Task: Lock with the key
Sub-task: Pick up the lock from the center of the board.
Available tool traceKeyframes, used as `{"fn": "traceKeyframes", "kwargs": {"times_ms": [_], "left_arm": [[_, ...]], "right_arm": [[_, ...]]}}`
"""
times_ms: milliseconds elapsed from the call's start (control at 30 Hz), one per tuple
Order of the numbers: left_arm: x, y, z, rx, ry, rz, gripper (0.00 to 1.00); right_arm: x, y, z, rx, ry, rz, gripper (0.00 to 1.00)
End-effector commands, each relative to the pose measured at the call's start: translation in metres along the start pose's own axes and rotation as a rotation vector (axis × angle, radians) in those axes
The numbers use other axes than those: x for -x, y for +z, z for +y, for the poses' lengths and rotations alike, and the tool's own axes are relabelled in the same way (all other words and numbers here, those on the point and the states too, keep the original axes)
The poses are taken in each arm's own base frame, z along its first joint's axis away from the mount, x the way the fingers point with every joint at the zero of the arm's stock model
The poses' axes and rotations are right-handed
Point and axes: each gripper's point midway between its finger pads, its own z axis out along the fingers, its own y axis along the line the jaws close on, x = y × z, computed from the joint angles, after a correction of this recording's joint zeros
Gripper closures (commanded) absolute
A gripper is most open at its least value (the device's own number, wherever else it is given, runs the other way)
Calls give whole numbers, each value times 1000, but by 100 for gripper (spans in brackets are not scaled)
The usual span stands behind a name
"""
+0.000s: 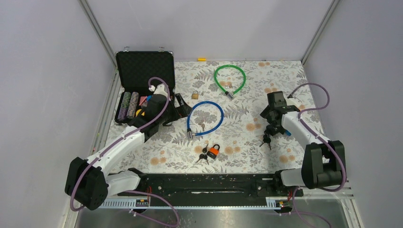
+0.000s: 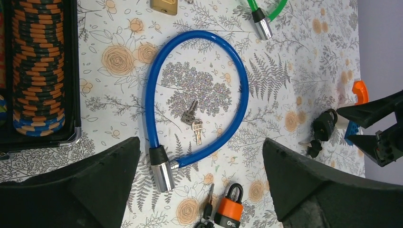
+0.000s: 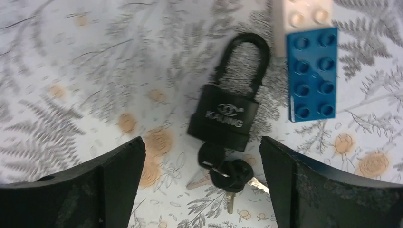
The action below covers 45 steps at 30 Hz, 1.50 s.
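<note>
My right gripper grabs the black padlock across its body's opposite sides next, since this leaves the shackle and key free for locking.
A black padlock point(image 3: 225, 116) lies flat on the flowered table, shackle pointing away. A bunch of black-headed keys point(image 3: 228, 175) hangs at its base, one key at the keyhole. My right gripper point(image 3: 202, 140) is open and empty just above it, fingers either side of the keys, not touching. In the top view the right gripper point(image 1: 270, 127) hovers over this padlock point(image 1: 266, 138). My left gripper point(image 2: 200, 142) is open and empty above the blue cable lock point(image 2: 199, 35). The left gripper point(image 1: 180, 107) sits beside the case in the top view.
Two silver keys point(image 2: 192, 122) lie inside the blue loop. An orange padlock point(image 1: 213, 152) with keys lies near the front. A green cable lock point(image 1: 229, 65) and a brass padlock point(image 1: 195, 95) lie at the back. An open black case point(image 1: 142, 71) holds poker chips. A blue-and-white brick point(image 3: 311, 71) lies beside the black padlock's shackle.
</note>
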Motion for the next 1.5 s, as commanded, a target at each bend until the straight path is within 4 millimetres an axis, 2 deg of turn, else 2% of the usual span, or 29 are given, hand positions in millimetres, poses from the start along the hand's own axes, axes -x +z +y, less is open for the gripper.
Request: {"fn": "traceKeyframes", "kwargs": {"times_ms": [0,100,200,233,300,333,367,600,700,933,1100,1200,1333,1467], "left_arm": [[6,-5,-2,-12,8,-35,1],[6,-5,-4,-20,6,-30,1],[5,-4,-5,-25,5,-26,1],[5,-4,-4,-23,5,-26,1],[5,-4,-4,-25,4,-27,1],[4,-4,-4,-25,3,-26,1],[4,-4,-3,-24,2,-26,1],[5,-5,-5,-25,4,-27,1],[5,-5,-4,-23,5,-26,1],[7,-7,-5,-22,7,-31,1],[7,-8,-5,-23,6,-34,1],[7,-7,-6,-27,6,-29,1],[8,-5,-6,-29,2,-32,1],[3,-3,-12,-60,-3,-8,1]], "right_arm": [[-7,11,-32,-191,159,23,4],[-11,22,-28,-222,209,46,4],[-13,31,-32,-292,241,75,4],[-15,34,-34,-311,249,88,7],[-16,41,-37,-331,253,102,31],[-17,44,-38,-338,255,107,39],[-16,46,-37,-336,257,112,43],[-9,58,-29,-305,247,148,57],[-11,61,-23,-284,234,176,61],[-12,62,-19,-258,221,191,57],[-5,55,-20,-222,208,150,52],[-2,43,-13,-150,208,148,58],[-5,25,8,11,238,187,74],[-22,10,27,128,228,278,75]]}}
